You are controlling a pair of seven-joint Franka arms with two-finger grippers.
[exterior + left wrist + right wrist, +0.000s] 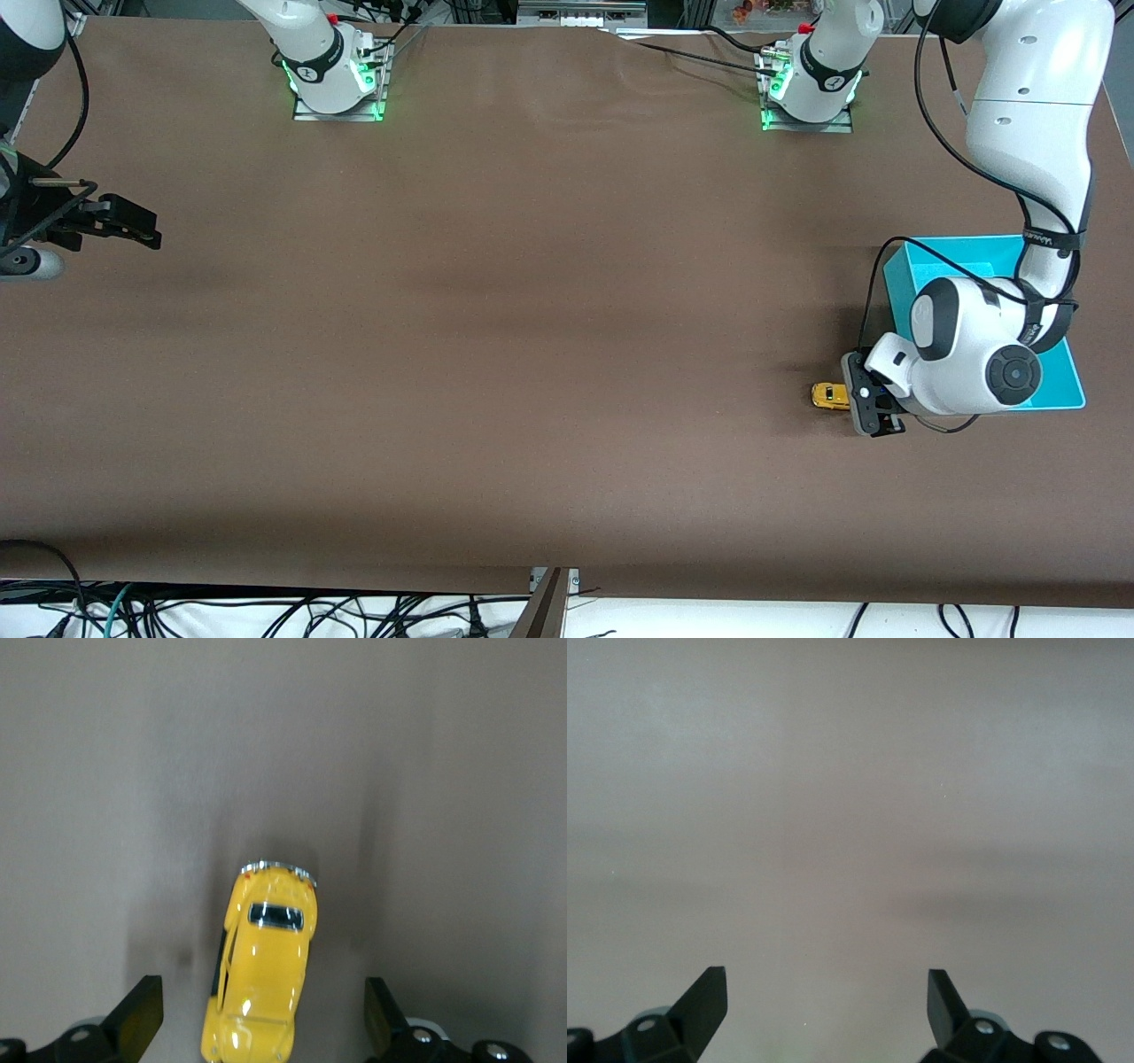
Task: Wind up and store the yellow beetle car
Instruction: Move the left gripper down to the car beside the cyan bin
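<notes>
The yellow beetle car point(829, 395) needs to go into the cyan bin, so the robot's left gripper should pick it up by its door sides next.
The yellow beetle car point(829, 395) stands on its wheels on the brown table, just off the cyan bin's point(952, 255) corner nearest the front camera. My left gripper point(859, 400) hangs low over the car's end closest to the bin and hides that end in the front view. In the left wrist view the car point(266, 957) lies lengthwise between the open fingers of the left gripper point(263, 1001), with a gap on each side. My right gripper point(140, 230) waits open over bare table at the right arm's end; the right gripper point(827, 992) holds nothing.
The left arm's elbow and wrist cover much of the cyan bin. Bare brown table point(532, 310) stretches from the car toward the right arm's end. Both arm bases point(337, 80) stand along the table edge farthest from the front camera.
</notes>
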